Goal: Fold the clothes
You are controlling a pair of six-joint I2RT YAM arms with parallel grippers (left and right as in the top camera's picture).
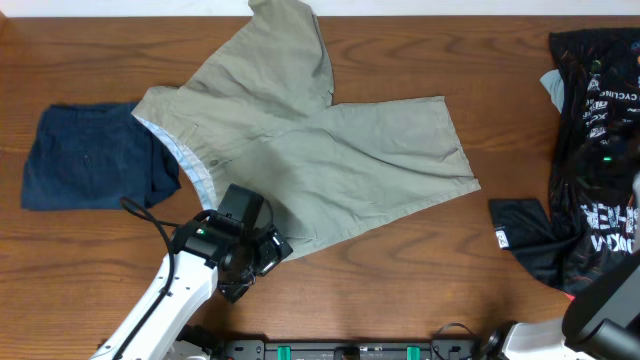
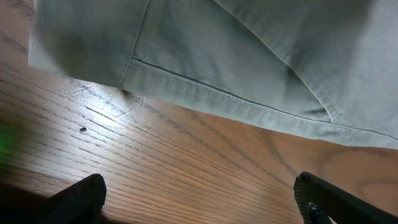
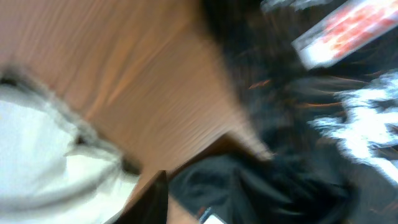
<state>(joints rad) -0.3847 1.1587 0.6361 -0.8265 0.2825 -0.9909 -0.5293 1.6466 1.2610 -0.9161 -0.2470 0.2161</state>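
The robot's right hand should next grab the khaki shorts (image 1: 320, 130) by the hem corner of the near leg, to fold that leg over the other.
The light khaki shorts (image 1: 320, 130) lie spread flat on the wooden table (image 1: 420, 290), waistband with pale lining at the left and two legs pointing up and right. My left gripper (image 1: 262, 258) hovers at the shorts' near edge. In the left wrist view its fingers (image 2: 199, 202) are wide open over bare wood, just short of the stitched hem (image 2: 249, 99). My right arm (image 1: 600, 310) is at the near right corner. Its wrist view is blurred, and two dark fingers show, apart.
Smaller navy-blue folded shorts (image 1: 85, 155) lie at the left, touching the khaki waistband. A black printed garment (image 1: 600, 150) is piled at the right edge and also shows in the right wrist view (image 3: 292, 124). A pale blurred cloth (image 3: 37, 162) shows there too.
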